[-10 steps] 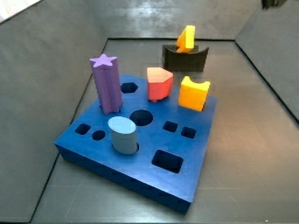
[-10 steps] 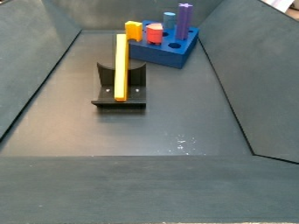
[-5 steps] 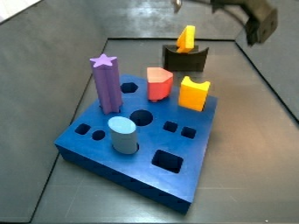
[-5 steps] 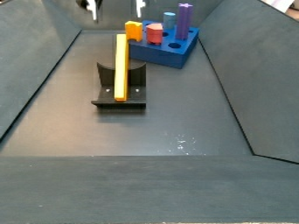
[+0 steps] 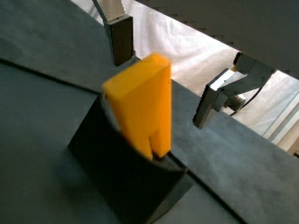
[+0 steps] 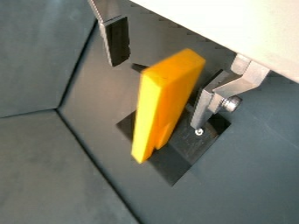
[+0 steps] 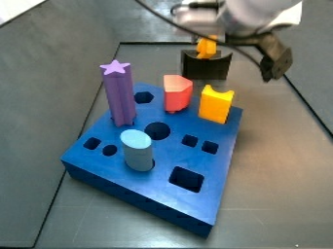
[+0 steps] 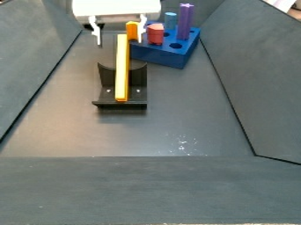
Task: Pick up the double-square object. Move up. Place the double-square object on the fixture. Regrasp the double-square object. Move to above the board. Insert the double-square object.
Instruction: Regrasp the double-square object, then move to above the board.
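The robot needs to grab the double-square object with its gripper by its top end [image 7: 205,45] [image 5: 140,77] next, so the object's lower end stays free to go into the board's square holes.
The double-square object [image 8: 121,66], a long slim yellow-orange bar, stands on end on the dark fixture [image 8: 121,91]; it also shows in both wrist views [image 5: 142,101] [image 6: 163,103]. My gripper [image 8: 118,37] hangs over its top end, open. One finger [image 6: 117,39] is on each side of the bar, with a gap to the bar on both sides. The other finger [image 5: 212,101] is also clear of it. In a side view the gripper [image 7: 237,51] hides only the top end of the bar above the fixture [image 7: 205,67]. The blue board [image 7: 208,180] lies beyond the fixture.
The board [image 8: 168,56] carries a purple star peg [image 7: 117,92], a red-orange peg [image 7: 177,93], a short yellow-orange notched block [image 7: 216,103] and a pale blue cylinder [image 7: 136,150]. Several holes are open. Sloped grey walls [image 8: 41,79] enclose the floor.
The gripper has come down from the frame's edge to the bar's top, fingers apart on both sides. The bar and fixture have not moved.
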{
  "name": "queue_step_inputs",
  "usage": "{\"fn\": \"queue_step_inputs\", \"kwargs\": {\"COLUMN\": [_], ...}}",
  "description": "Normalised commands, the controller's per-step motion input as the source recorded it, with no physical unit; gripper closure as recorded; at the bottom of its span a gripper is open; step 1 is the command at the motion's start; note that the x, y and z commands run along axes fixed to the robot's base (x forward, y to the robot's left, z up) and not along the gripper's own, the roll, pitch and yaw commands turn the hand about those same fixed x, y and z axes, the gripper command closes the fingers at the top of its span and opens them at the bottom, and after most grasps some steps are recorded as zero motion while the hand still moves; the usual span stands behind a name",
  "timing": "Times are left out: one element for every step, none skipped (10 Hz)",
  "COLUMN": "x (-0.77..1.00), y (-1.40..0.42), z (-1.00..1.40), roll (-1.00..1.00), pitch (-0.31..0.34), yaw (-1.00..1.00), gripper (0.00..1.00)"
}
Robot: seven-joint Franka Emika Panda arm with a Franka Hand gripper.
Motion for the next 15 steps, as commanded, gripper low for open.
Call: {"fn": "queue_step_inputs", "kwargs": {"x": [0.07, 0.07, 0.0, 0.03, 0.03, 0.03, 0.03, 0.03, 0.04, 0.04, 0.04, 0.04, 0.04, 0.04, 0.03], "y": [0.01, 0.0, 0.0, -0.14, -0.14, -0.13, -0.12, -0.12, -0.11, -0.11, -0.1, -0.1, -0.09, -0.08, -0.07], "z": [-0.48, -0.28, 0.0, 1.0, 1.0, 1.0, 1.0, 1.0, 1.0, 1.0, 1.0, 1.0, 1.0, 1.0, 1.0], "roll": [0.05, 0.05, 0.0, -0.02, -0.02, -0.04, -0.05, -0.05, -0.03, -0.03, -0.02, -0.02, -0.02, -0.02, -0.02], "pitch": [-0.013, 0.004, 0.0, 0.311, 0.311, 0.308, 0.286, 0.266, 0.216, 0.173, 0.113, 0.068, 0.026, 0.006, -0.013], "yaw": [-0.03, -0.02, 0.0, -0.04, -0.02, 0.04, 0.12, 0.15, 0.2, 0.22, 0.23, 0.22, 0.19, 0.17, 0.12], "gripper": [0.0, 0.0, 1.0, 1.0, 1.0, 1.0, 1.0, 1.0, 1.0, 1.0, 1.0, 1.0, 1.0, 1.0, 1.0]}}
